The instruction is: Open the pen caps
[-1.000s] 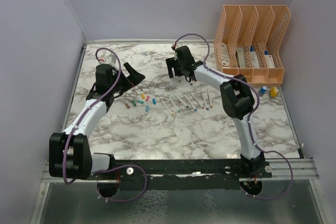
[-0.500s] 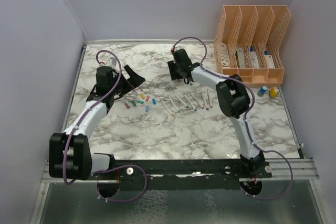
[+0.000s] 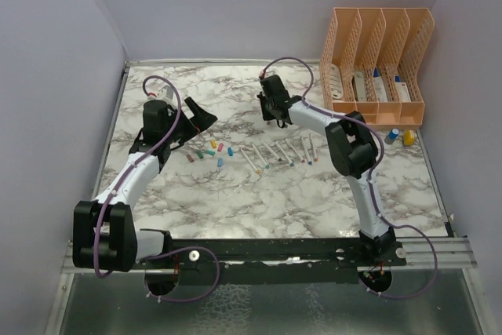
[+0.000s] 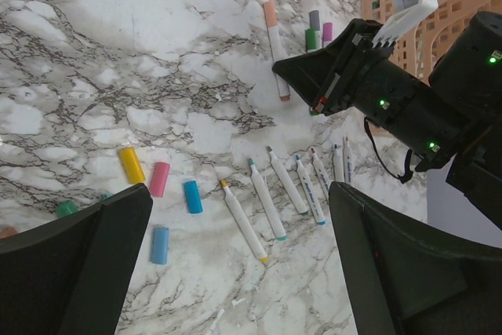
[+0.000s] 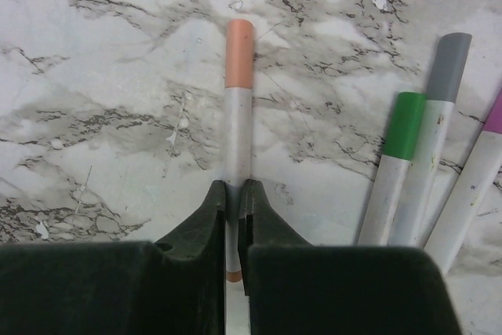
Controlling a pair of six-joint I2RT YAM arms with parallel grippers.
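Observation:
The left gripper isn't ready to close on the peach cap (image 5: 239, 52) yet and needs to move toward it first: the cap is far beyond the left gripper's fingers, so they would miss it now.
My right gripper (image 5: 236, 194) is shut on the white barrel of a pen (image 5: 238, 127) lying on the marble table; its peach cap (image 5: 239, 52) is still on, pointing away from the fingers. Beside it lie three capped pens, green (image 5: 396, 170), grey and purple. In the top view the right gripper (image 3: 274, 112) is at the table's back middle. My left gripper (image 4: 235, 272) hangs open above loose pen caps: yellow (image 4: 131, 164), pink (image 4: 159, 179), blue (image 4: 192, 196), light blue (image 4: 159, 245). Several uncapped pens (image 4: 271, 198) lie in a row to their right.
A peach lattice file organiser (image 3: 375, 64) stands at the back right with items in its slots. Small blue (image 3: 393, 136) and yellow (image 3: 409, 137) items sit in front of it. Walls close in the table on the left, back and right.
My right gripper has closed from wide open onto the peach-capped pen and shifted slightly right. The left arm has stayed almost still, open.

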